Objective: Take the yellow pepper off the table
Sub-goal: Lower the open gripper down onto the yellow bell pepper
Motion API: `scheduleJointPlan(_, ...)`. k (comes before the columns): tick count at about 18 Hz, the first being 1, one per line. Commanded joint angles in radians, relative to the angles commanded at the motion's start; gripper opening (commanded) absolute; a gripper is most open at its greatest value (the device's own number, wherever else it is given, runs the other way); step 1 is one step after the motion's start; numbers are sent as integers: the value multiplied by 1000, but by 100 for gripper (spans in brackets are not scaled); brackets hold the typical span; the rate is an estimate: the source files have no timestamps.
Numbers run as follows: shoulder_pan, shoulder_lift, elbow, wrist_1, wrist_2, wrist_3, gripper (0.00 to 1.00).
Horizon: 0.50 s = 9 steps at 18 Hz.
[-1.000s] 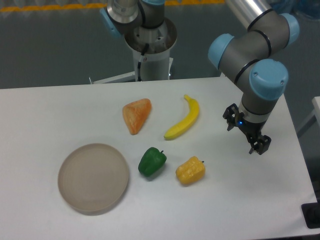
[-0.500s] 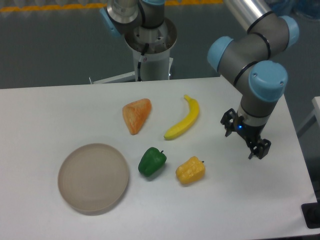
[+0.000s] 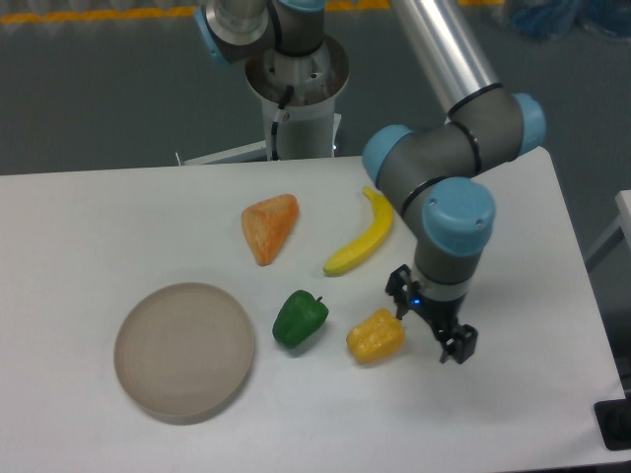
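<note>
My gripper picks up the yellow pepper by its rounded body (image 3: 376, 337) next, to lift it.
The yellow pepper (image 3: 375, 336) lies on the white table (image 3: 513, 414) near the front, just right of the green pepper (image 3: 300, 318). My gripper (image 3: 430, 322) hangs just to the right of the yellow pepper and well above the table, pointing down. Its two fingers (image 3: 457, 347) stand apart, open and empty. One finger is close to the pepper's right side; I cannot tell if it touches.
A yellow banana (image 3: 364, 236) lies behind the pepper, partly under my arm. An orange wedge (image 3: 268, 226) lies at the middle back. A round grey plate (image 3: 184, 351) sits at the front left. The robot base (image 3: 294, 89) stands behind the table.
My arm has swung left and forward, carrying the gripper from the table's right side to just beside the yellow pepper. The objects have not moved.
</note>
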Motion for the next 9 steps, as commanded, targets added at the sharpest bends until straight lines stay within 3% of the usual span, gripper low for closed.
scheduleJointPlan(5, -15, 2, -63, 9, 21, 0, 100)
scheduleJointPlan(9, -25, -11, -72, 12, 32, 0, 100)
